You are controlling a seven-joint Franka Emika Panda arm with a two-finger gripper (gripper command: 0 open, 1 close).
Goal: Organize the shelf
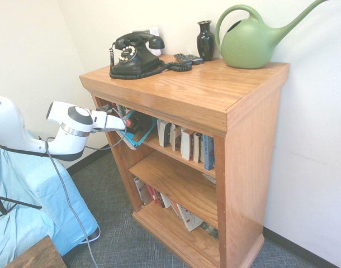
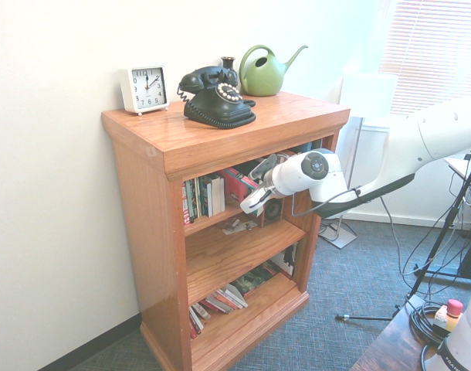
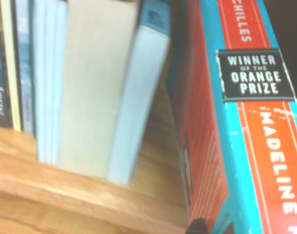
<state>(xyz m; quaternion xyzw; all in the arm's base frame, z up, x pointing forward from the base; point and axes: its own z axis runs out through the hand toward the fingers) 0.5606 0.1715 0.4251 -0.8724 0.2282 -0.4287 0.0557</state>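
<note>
My gripper should move the orange paperback (image 3: 246, 146) against the row of upright books before it lets go, because shelf wood shows beside the paperback, short of those books.
The oak shelf (image 1: 187, 89) (image 2: 220, 135) stands against the wall with three tiers. My gripper (image 1: 124, 121) (image 2: 249, 205) is shut and reaches into one end of the top tier. Its tip is at the near edge of a teal and orange paperback (image 1: 140, 131) (image 2: 237, 185) (image 3: 246, 146), which leans at an angle. The book is pinched in the gripper. A row of upright paperbacks (image 1: 184, 142) (image 2: 205, 197) (image 3: 90, 87) stands further along the same tier, with a gap between them and the leaning book.
On the top sit a black rotary phone (image 1: 136, 56), a dark vase (image 1: 205, 40), a green watering can (image 1: 251, 42) and a white clock (image 2: 145, 87). The lowest tier holds leaning books (image 1: 181, 212). A blue-covered seat (image 1: 31, 212) lies beside the arm.
</note>
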